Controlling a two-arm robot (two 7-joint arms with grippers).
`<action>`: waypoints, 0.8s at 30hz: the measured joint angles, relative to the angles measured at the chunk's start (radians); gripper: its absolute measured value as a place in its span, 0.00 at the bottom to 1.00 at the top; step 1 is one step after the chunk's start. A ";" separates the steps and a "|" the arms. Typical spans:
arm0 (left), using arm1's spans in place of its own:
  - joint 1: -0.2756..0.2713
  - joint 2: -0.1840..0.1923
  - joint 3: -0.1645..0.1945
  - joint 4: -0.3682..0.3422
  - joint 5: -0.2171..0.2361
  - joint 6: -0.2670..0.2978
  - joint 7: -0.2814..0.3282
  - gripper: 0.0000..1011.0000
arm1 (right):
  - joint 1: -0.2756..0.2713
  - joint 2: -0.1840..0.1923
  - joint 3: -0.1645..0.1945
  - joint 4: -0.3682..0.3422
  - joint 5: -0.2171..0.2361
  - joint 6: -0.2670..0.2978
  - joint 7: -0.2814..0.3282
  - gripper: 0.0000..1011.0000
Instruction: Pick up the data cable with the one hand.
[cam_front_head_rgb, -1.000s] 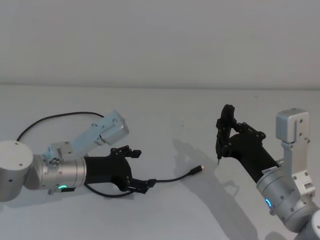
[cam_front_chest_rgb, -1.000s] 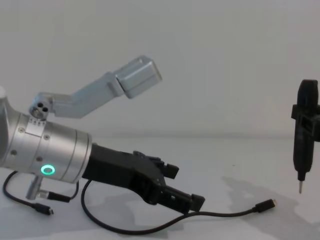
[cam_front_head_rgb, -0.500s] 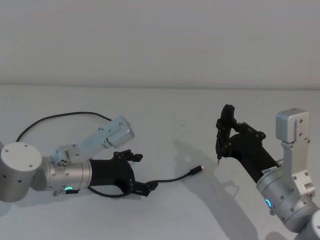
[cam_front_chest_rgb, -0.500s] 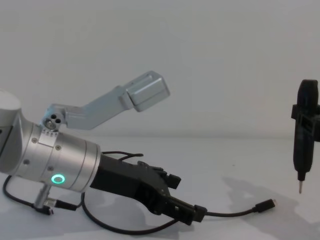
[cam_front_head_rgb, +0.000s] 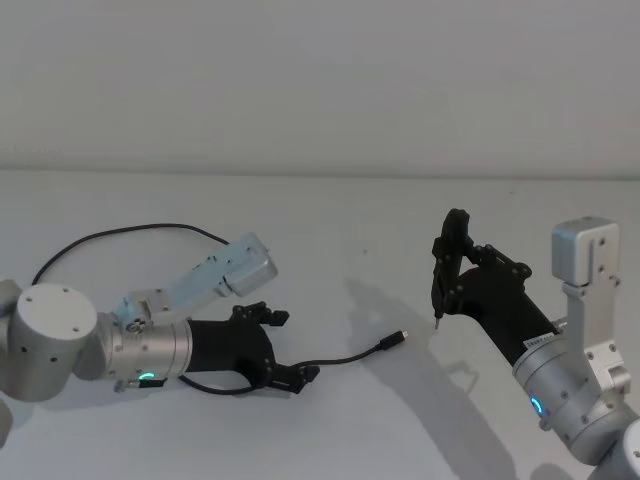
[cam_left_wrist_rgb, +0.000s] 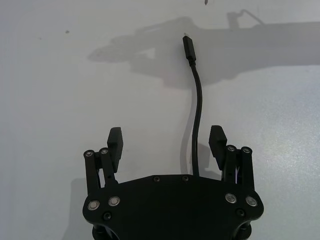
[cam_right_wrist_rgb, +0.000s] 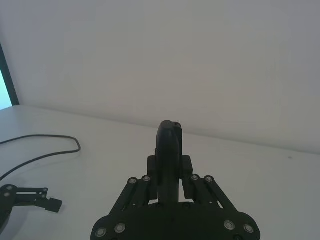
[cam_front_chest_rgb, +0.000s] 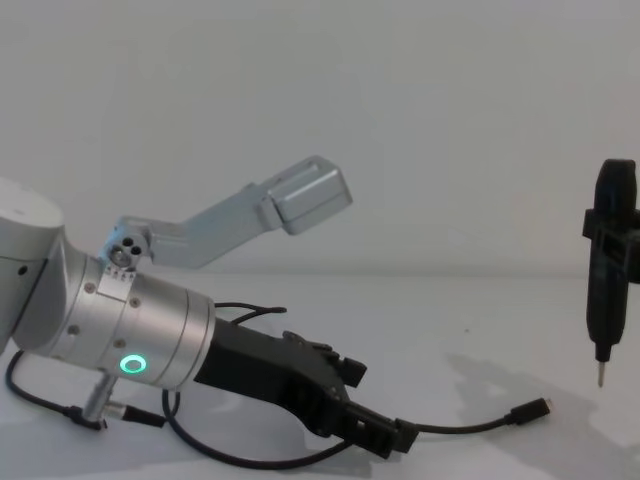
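Observation:
The data cable's plug (cam_front_chest_rgb: 528, 411) should stay free to meet the tool's metal pin tip, so the robot's left hand should next grab the cable by its thin cord behind the plug (cam_front_chest_rgb: 455, 429).
The data cable (cam_front_head_rgb: 345, 357) is a thin black cord lying on the white table, its small plug (cam_front_head_rgb: 398, 338) pointing toward the right arm. The cord loops back under the left arm and away to the far left (cam_front_head_rgb: 110, 234). My left gripper (cam_front_head_rgb: 290, 348), black on a silver wrist with a green ring, is low over the table and open. In the left wrist view the cable (cam_left_wrist_rgb: 197, 105) runs out between its fingers (cam_left_wrist_rgb: 115, 144), nearer one of them. From the chest, that gripper (cam_front_chest_rgb: 375, 408) reaches down to the cord (cam_front_chest_rgb: 470, 428). My right gripper (cam_front_head_rgb: 455, 290) is raised, shut on a black pen-like tool (cam_front_head_rgb: 448, 262).
The tool's metal pin tip (cam_front_chest_rgb: 599, 378) hangs above the table, to the right of the plug (cam_front_chest_rgb: 530, 412). The cable's other end (cam_front_chest_rgb: 90, 418) lies under the left wrist. A plain wall stands behind the table (cam_front_head_rgb: 330, 210).
The left arm has pushed a little to the right and sunk lower, bringing its open fingers down around the cord. The cable and the right arm have stayed where they were.

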 joint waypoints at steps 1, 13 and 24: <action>-0.001 -0.002 0.001 0.001 0.000 0.001 0.000 0.99 | 0.000 0.000 0.000 0.000 0.000 0.000 0.000 0.27; -0.008 -0.013 0.007 0.017 0.006 0.010 0.000 0.92 | 0.000 0.000 0.000 0.000 0.000 0.000 0.000 0.27; -0.010 -0.017 0.009 0.022 0.008 0.013 -0.001 0.61 | 0.000 0.000 0.000 0.000 0.000 0.000 0.000 0.27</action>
